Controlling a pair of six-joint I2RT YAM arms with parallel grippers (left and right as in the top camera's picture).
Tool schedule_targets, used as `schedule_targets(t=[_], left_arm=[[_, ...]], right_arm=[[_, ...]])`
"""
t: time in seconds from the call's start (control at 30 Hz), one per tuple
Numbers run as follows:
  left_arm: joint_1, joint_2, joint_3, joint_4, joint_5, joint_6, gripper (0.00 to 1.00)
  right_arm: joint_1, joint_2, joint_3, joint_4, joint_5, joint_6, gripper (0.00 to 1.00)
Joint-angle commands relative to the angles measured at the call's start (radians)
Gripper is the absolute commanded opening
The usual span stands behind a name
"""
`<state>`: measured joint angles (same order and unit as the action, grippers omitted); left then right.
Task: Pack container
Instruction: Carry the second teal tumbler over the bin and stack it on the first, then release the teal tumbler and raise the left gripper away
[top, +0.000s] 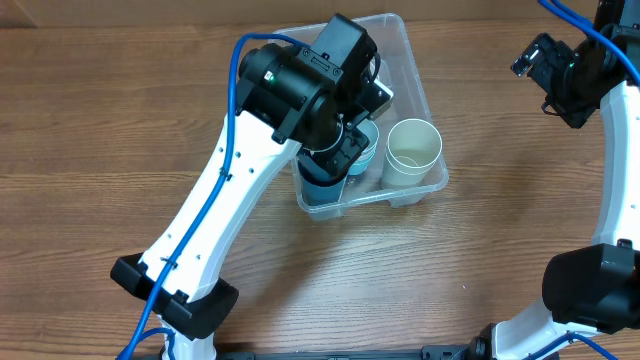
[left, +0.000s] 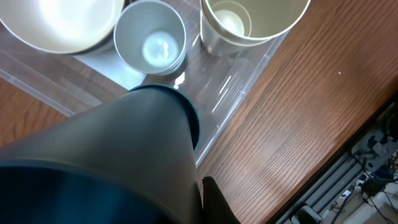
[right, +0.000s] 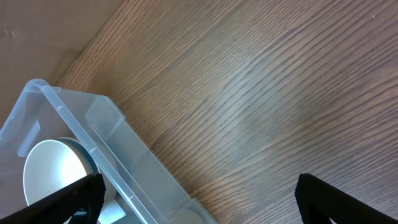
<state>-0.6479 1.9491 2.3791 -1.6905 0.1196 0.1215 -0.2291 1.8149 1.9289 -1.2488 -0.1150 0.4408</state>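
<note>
My left gripper releases the dark blue-grey cup now, since that cup's lower end reaches inside the standing blue cup's rim.
The clear container (top: 408, 62) stands at the table's middle back. Inside it stand a cream cup (top: 412, 150), a light blue cup (top: 366, 146) and a white bowl, mostly hidden under my left arm. My left gripper (top: 335, 160) is shut on the rim of a dark blue-grey cup (top: 322, 190) and holds it at the container's front left corner. In the left wrist view the dark cup (left: 124, 162) fills the foreground, with the light blue cup (left: 152, 43), cream cup (left: 249, 22) and bowl (left: 56, 22) beyond. My right gripper (top: 550, 72) is open and empty, raised at the far right.
The right wrist view shows a corner of the container (right: 81, 121) with the white bowl (right: 53, 174) in it, and bare wooden table (right: 261, 93) beside it. The arm bases stand at the table's front edge.
</note>
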Motion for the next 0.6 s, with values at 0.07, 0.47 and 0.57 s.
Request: schedule_targets(t=[0.07,0.47,0.57], left_arm=[[-0.001,0.003,-0.024,0.001,0.003,-0.013,0.24],[0.0,-0.013,-0.018,0.001,-0.038,-0.015,0.51],[0.003,-0.058,0.003,0.001,-0.093,-0.047,0.55]], right_arm=[[-0.002,-0.014,0.022,0.005,0.009,0.002,1.0],[-0.002,-0.014,0.022,0.005,0.009,0.002,1.0],[-0.002,-0.014,0.022,0.005,0.008,0.002,1.0]])
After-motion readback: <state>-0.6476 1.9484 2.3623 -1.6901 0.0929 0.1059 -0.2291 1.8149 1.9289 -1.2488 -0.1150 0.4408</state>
